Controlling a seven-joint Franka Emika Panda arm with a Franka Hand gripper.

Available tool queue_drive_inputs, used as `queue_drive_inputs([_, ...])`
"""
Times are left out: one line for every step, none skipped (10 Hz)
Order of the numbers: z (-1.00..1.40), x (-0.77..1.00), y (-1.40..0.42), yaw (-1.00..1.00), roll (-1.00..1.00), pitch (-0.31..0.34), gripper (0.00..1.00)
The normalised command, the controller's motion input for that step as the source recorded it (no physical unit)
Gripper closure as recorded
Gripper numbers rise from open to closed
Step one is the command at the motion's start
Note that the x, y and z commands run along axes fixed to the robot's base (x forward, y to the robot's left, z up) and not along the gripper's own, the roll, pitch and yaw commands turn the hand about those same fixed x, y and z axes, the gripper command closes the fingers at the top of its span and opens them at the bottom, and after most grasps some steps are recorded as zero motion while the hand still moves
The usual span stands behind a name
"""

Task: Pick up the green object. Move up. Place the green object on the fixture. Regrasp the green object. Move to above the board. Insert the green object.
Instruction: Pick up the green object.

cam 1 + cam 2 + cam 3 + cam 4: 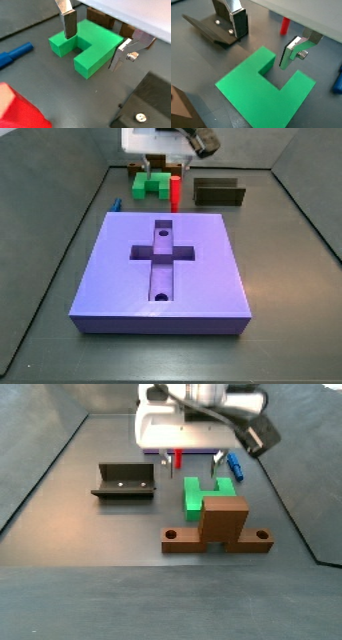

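Note:
My gripper is going to grab the green object by one narrow prong [98, 53] next, beside the open gap, because the whole U spreads wide across the floor.
The green object [90, 47] is a chunky U-shaped block lying flat on the dark floor; it shows in both wrist views [264, 97] and both side views [150, 183] [201, 494]. My gripper [95, 44] is open, just above the block, with its jaws set wide to either side of one prong [264, 42]. One finger [69, 25] hangs over a prong and the other finger [121, 54] stands beside the outer face. Neither presses the block. The fixture [123, 482] stands apart [211, 27]. The purple board [160, 268] lies nearer in a side view.
A brown wooden stand [221, 526] sits right next to the green block. A thin red peg [174, 190] stands beside the block, and a blue piece [230, 466] lies close by. A red thing [20, 110] shows at a wrist view's edge. Walls enclose the floor.

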Motion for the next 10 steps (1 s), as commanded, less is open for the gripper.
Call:
queue_drive_inputs([-0.57,0.00,0.10,-0.19,-0.28,-0.084,0.00])
queue_drive_inputs([-0.47,0.13,0.00,-0.07,-0.22,-0.011,0.00])
queue_drive_inputs([-0.25,0.02,-0.09,0.01,-0.06,0.000,0.00])
queue_drive_inputs([-0.10,0.00,-0.15,0.17,0.00,0.000,0.00])
queue_drive_inputs([-0.12,0.00,-0.09,0.15,0.00,0.000,0.00])
queue_drive_inputs([-0.02,0.00,0.00,0.03,0.00,0.000,0.00])
queue_drive_inputs([-0.05,0.00,0.00,0.02,0.00,0.000,0.00])
queue_drive_inputs([-0.07,0.00,0.00,0.00,0.00,0.000,0.00])
queue_drive_inputs([-0.20,-0.03,0.00,0.00,0.00,0.000,0.00])
queue_drive_inputs([-0.30,-0.06,0.02,0.00,0.00,0.000,0.00])
